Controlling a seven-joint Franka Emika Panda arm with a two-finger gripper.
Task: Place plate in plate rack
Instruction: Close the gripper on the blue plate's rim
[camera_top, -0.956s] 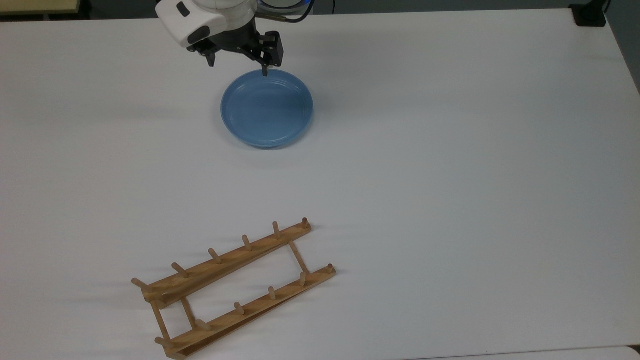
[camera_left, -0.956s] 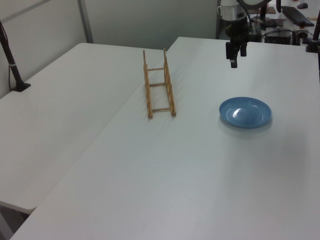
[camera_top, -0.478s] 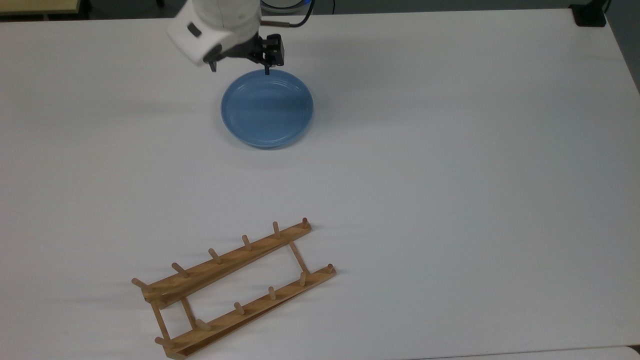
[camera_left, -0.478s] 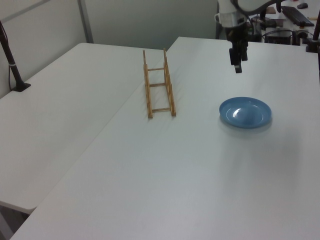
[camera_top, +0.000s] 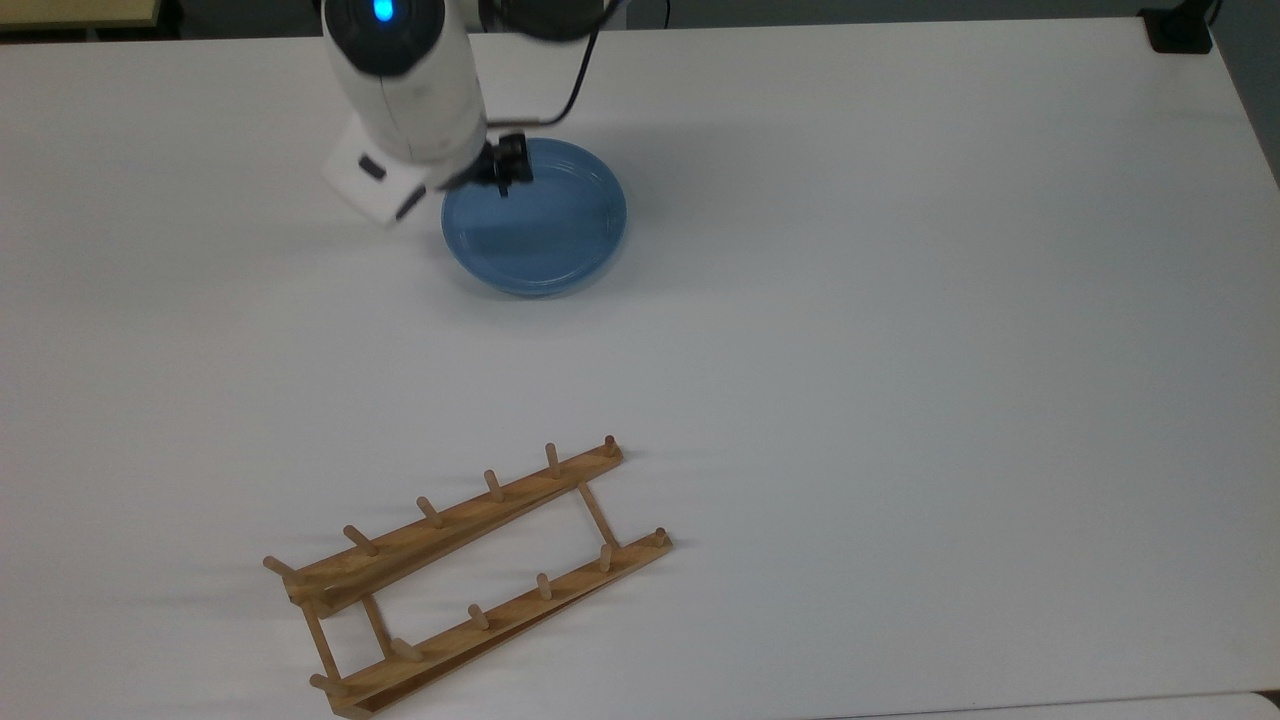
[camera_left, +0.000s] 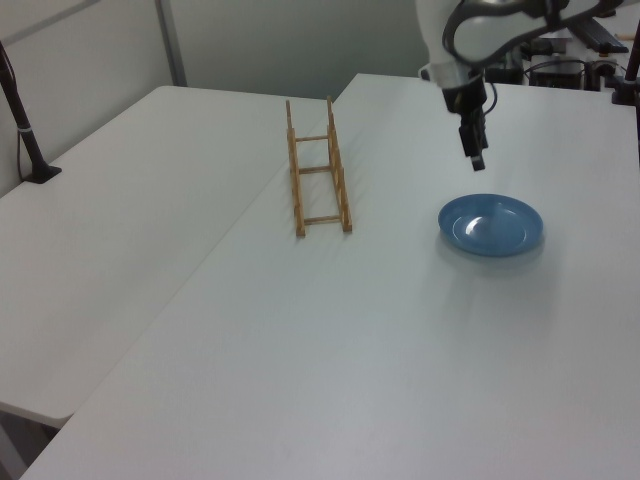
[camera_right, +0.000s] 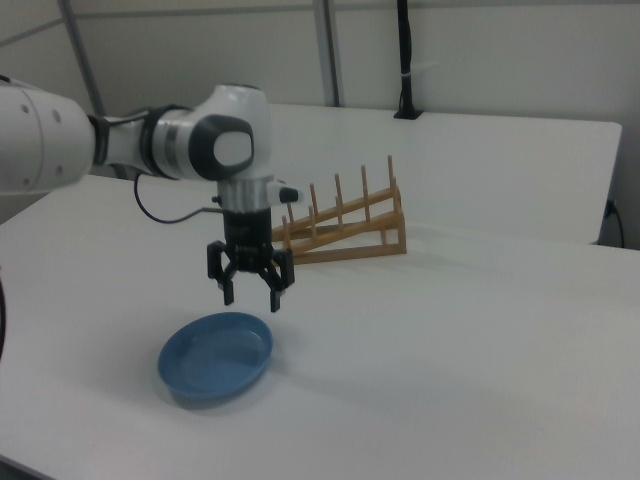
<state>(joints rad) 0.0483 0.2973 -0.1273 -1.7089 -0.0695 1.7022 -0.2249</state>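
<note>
Next, my gripper grips the light-blue plate by its rim (camera_left: 466, 199) to stand it upright between the pegs of the wooden rack (camera_left: 318, 170).
The light-blue plate (camera_top: 545, 225) lies flat on the white table, near the top view's upper middle; I also see this plate (camera_left: 492, 225) in the left view and the plate (camera_right: 215, 357) in the right view. My gripper (camera_right: 252, 298) hangs open a little above the plate's left rim in the top view, pointing down, with nothing between its fingers. In the top view the white arm covers most of it, and one black finger (camera_top: 505, 172) shows over the plate's upper-left part. The wooden plate rack (camera_top: 465, 575) stands apart with nothing in it, its pegs upright (camera_right: 345, 225).
A black clamp base (camera_top: 1180, 30) sits at the table's corner in the top view's upper right. A black post (camera_left: 25, 130) stands on the neighbouring table at the left view's left. Bare white tabletop (camera_top: 850, 350) lies between plate and rack.
The arm has swung out over the table. The gripper has moved from behind the plate's far rim to above the plate and has come lower. Plate and rack have not moved.
</note>
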